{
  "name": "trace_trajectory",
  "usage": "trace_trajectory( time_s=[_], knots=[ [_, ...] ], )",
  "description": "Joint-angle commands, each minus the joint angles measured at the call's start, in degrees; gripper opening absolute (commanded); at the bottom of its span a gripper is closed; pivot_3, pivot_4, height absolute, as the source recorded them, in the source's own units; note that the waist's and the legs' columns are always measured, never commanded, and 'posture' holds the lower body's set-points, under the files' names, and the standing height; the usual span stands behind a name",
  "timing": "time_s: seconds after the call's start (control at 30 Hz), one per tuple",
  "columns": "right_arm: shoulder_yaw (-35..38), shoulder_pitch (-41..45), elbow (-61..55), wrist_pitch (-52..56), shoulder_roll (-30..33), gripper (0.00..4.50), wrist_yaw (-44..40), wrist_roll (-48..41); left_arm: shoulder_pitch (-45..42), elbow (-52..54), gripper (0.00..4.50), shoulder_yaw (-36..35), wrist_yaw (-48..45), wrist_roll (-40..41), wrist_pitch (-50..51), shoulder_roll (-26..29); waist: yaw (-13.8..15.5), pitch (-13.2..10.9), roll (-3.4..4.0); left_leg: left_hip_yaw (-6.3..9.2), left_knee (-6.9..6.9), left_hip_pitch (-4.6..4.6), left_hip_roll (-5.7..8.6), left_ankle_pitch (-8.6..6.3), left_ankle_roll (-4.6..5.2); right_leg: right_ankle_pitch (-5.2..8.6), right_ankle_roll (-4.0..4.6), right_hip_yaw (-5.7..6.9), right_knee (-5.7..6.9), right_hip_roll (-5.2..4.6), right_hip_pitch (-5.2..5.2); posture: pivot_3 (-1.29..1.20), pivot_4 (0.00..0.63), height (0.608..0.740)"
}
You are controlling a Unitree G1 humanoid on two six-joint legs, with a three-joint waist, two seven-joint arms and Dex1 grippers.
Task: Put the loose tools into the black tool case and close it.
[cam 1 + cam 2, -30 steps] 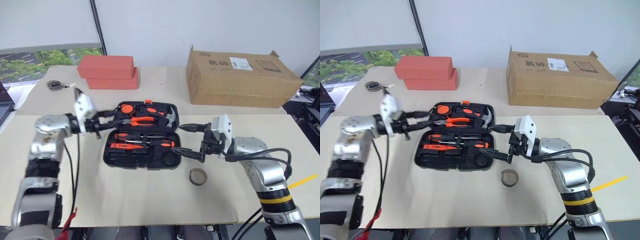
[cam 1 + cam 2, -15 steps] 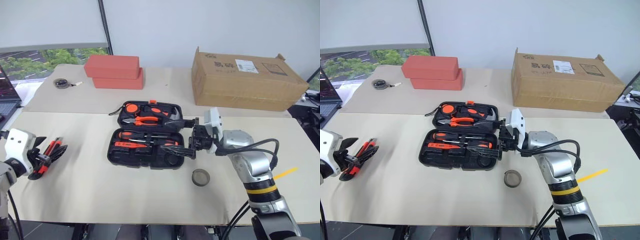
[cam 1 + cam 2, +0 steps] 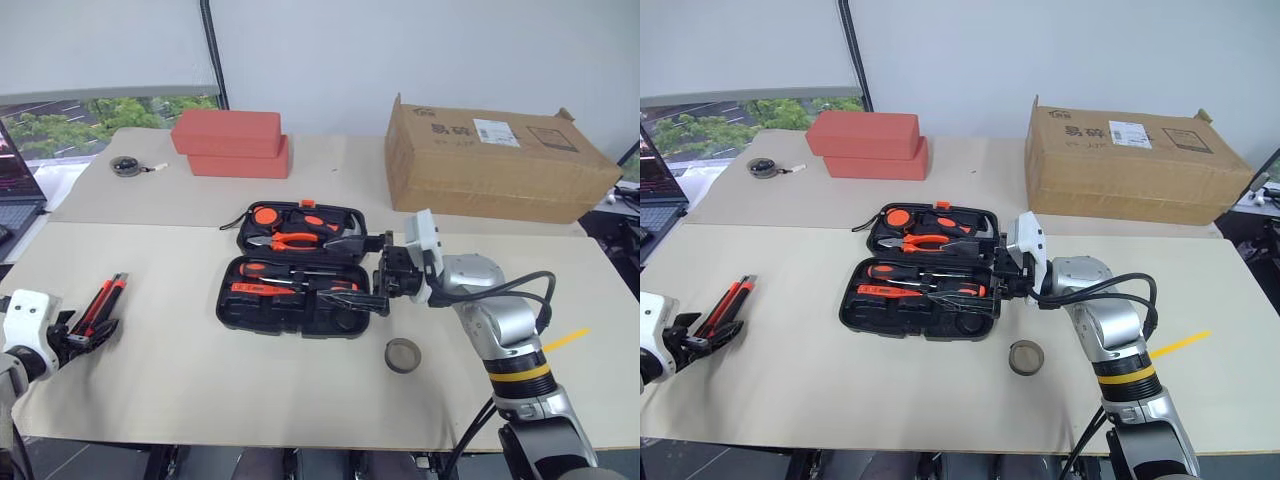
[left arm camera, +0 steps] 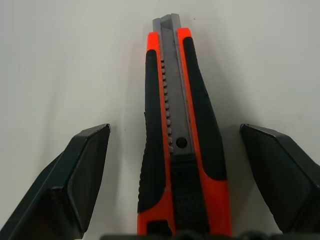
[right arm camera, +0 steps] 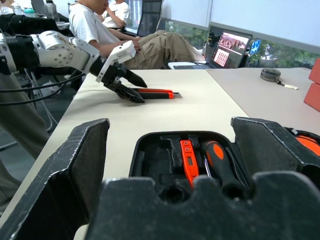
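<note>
My left gripper closes on the knife's black-orange handle next, since its fingers are low over the tabletop on either side of the handle.
The black tool case (image 3: 248, 314) lies open mid-table, with pliers and a hammer in its far half and screwdrivers (image 3: 290, 272) in its near half. At the table's left edge, an orange-black utility knife (image 3: 104, 299) lies flat on the table. My left gripper (image 3: 88, 336) is open, with one finger on each side of the knife's (image 4: 177, 145) handle, neither touching it. My right gripper (image 3: 360, 270) is open and empty, pointing left over the case's right end. A small grey tape roll (image 3: 403, 353) rests on the table just in front of the case's right corner.
Two stacked red boxes (image 3: 232, 143) and a cardboard box (image 3: 495, 160) stand at the back. A round tape measure (image 3: 125, 166) lies at the back left, and a laptop (image 3: 14, 190) sits at the left edge. People (image 5: 100, 25) sit beyond the table's left side.
My left arm swung away from the case's left side, out and down to the knife at the table's left edge, and its jaws opened wider. The right gripper edged in over the case.
</note>
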State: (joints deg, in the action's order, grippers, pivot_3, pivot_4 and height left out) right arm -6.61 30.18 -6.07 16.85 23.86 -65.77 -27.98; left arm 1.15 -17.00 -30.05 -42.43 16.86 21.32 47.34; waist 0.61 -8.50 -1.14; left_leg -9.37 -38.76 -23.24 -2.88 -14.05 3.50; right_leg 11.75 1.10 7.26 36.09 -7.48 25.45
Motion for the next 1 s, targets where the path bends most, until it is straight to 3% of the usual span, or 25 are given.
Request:
trace_trajectory(
  time_s=[0.03,0.13,0.2,0.27,0.5,0.63,0.8,0.87,1.0],
  knots=[
    [0.93,0.25,-2.28,0.24,0.34,4.50,0.24,-1.41,-0.01,-1.89,3.93,0.94,-1.05,-0.14,1.32,1.47,-0.05,0.00,0.00,0.00,0.00,0.00,0.00,0.00,0.00,0.00,0.00,0.00,0.01,0.00,0.01,0.00,0.150,0.712],
    [0.87,0.05,-2.51,0.30,0.34,4.50,0.35,-1.57,-0.34,-1.64,3.10,1.16,-2.04,0.34,1.21,1.86,-0.08,0.00,0.01,0.01,0.02,0.03,-0.06,0.02,-0.03,0.00,0.01,-0.01,0.02,0.02,0.02,0.00,0.150,0.712],
    [0.85,0.03,-2.47,0.22,0.37,4.50,0.33,-1.55,-1.11,-0.87,2.22,1.06,-2.37,1.09,1.11,1.79,-0.08,0.00,0.01,0.01,0.04,0.03,-0.07,0.04,-0.06,-0.01,0.02,-0.01,0.03,0.01,0.07,0.00,0.150,0.712],
    [0.87,0.02,-2.37,0.05,0.42,4.50,0.32,-1.44,-1.95,-0.17,1.74,0.91,-2.59,1.83,0.83,1.58,-0.08,0.00,0.01,0.01,0.07,0.01,-0.09,0.06,-0.09,-0.02,0.04,0.00,0.04,0.03,0.11,0.00,0.150,0.712],
    [1.95,-0.47,-1.42,-0.54,1.51,4.50,0.09,-1.17,-12.22,1.35,1.74,6.21,-4.04,1.53,-6.22,-0.26,0.48,0.01,-0.05,0.02,0.02,-0.35,-0.01,0.19,-0.31,-0.24,0.38,0.11,-0.01,-0.03,0.34,0.00,0.150,0.712],
    [3.19,-1.35,-0.74,-0.79,3.12,4.50,-0.10,-1.07,-21.34,5.68,1.74,11.83,-12.15,6.44,-6.06,-3.27,0.70,0.06,-0.13,-0.12,-0.08,-0.54,0.08,0.27,-0.42,-0.34,0.31,0.36,-0.06,0.04,0.33,0.00,0.150,0.712],
    [4.53,-2.84,-0.58,-0.99,6.21,4.50,-0.72,-0.86,-28.10,8.71,1.74,23.91,-28.26,5.67,-11.25,-3.64,-0.77,0.07,-0.14,-0.34,-0.10,-0.52,0.18,0.22,-0.25,-0.33,0.21,0.40,-0.10,0.33,-0.03,0.00,0.150,0.712],
    [4.60,-3.82,-1.13,-1.23,7.46,4.50,-1.13,-0.34,-30.42,7.65,1.74,28.25,-35.07,4.29,-15.12,-3.25,-1.11,0.07,-0.14,-0.36,-0.09,-0.39,0.14,0.44,0.15,-0.20,0.01,0.33,-0.09,0.48,-0.10,0.00,0.150,0.712],
    [5.20,-5.15,-2.55,-0.98,8.48,4.50,-0.11,-0.67,-34.51,1.33,1.74,33.62,-43.37,0.50,-23.52,-2.85,-1.40,0.06,-0.14,-0.33,-0.04,-0.26,-0.07,0.49,0.08,0.03,-0.06,0.26,-0.07,0.84,-0.14,0.00,0.150,0.712]
  ],
)
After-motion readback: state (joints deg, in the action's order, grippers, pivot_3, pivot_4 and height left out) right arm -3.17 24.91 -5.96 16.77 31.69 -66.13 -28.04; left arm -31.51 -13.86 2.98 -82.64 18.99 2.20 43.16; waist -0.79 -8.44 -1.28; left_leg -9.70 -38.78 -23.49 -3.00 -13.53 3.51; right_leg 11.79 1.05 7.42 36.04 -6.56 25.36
